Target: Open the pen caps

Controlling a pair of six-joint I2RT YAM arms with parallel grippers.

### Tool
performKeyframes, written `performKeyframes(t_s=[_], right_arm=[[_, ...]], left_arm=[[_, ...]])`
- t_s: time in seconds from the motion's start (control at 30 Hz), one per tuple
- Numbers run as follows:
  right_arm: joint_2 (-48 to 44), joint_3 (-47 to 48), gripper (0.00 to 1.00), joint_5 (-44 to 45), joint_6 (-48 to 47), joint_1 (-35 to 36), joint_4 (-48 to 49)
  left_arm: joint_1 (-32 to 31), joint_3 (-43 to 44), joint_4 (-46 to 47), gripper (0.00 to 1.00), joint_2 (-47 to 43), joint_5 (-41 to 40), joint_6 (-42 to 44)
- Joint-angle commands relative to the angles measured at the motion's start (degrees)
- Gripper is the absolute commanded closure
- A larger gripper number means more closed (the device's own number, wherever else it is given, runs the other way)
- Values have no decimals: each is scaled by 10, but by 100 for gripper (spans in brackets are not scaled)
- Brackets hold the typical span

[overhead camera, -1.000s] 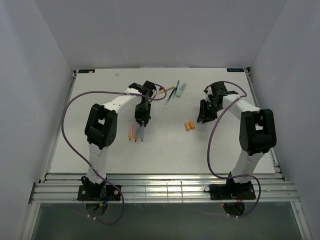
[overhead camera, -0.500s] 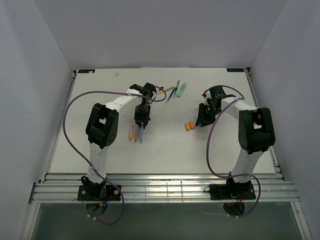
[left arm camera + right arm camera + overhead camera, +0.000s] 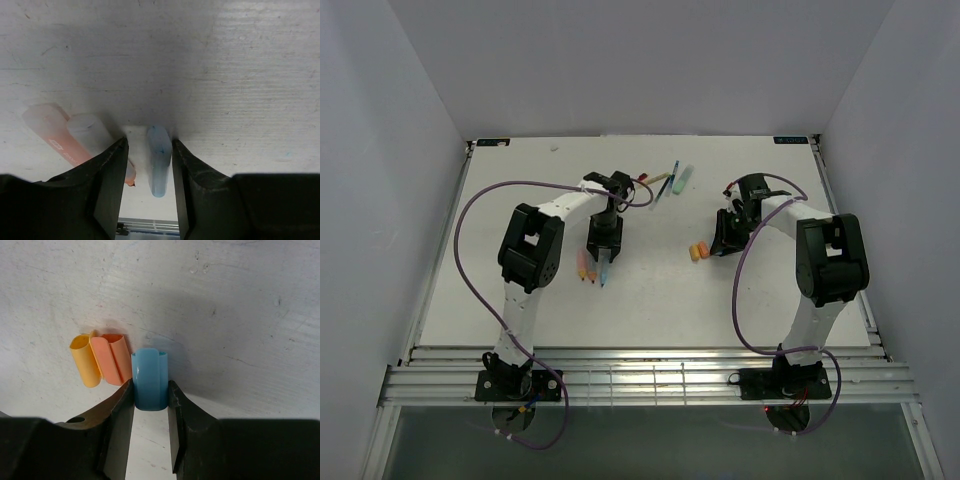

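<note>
The blue pen cap hangs low over the table and would land beside the orange cap, so my right gripper opens next.
My left gripper (image 3: pixel 148 145) (image 3: pixel 604 249) stands open over the table, straddling a translucent blue pen barrel (image 3: pixel 158 157) that lies loose between its fingers, close to the right one. Two orange-toned barrels (image 3: pixel 55 140) lie just left of it. My right gripper (image 3: pixel 150 387) (image 3: pixel 719 242) is shut on a blue pen cap (image 3: pixel 150 380), held low right beside an orange cap (image 3: pixel 114 359) and a yellow-orange cap (image 3: pixel 85 361). In the top view those two caps (image 3: pixel 697 251) sit just left of the right gripper, and the three barrels (image 3: pixel 591 268) lie side by side.
At the back of the table lie a thin blue stick pen (image 3: pixel 665 184), a pale green pen (image 3: pixel 682 178) and a thin yellowish pen (image 3: pixel 655 180). Purple cables loop over both arms. White walls close in the table (image 3: pixel 800 300) on three sides.
My left gripper's jaws have parted and let go of the blue barrel, which now lies beside the orange ones. The right gripper, still holding the blue cap, has edged toward the orange caps.
</note>
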Motion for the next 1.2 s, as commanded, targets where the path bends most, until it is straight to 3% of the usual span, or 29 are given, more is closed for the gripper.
performKeyframes(t_s=[0.0, 0.33, 0.7, 0.87, 1.0, 1.17], right_arm=[[9, 7, 69, -14, -9, 1, 9], [4, 9, 59, -14, -8, 1, 9], [-20, 8, 53, -7, 0, 1, 10], [-53, 34, 51, 2, 20, 2, -17], [-78, 55, 50, 20, 32, 2, -52], [-100, 53, 50, 23, 56, 2, -66]], left_arm=[[-3, 19, 7, 48, -10, -16, -3], [-3, 63, 4, 38, -23, -7, -11], [-3, 126, -5, 35, -47, -2, -23], [-3, 204, -1, 35, -38, -30, -15], [-1, 234, 51, 35, -31, -61, 23], [2, 243, 166, 35, -14, -41, 69]])
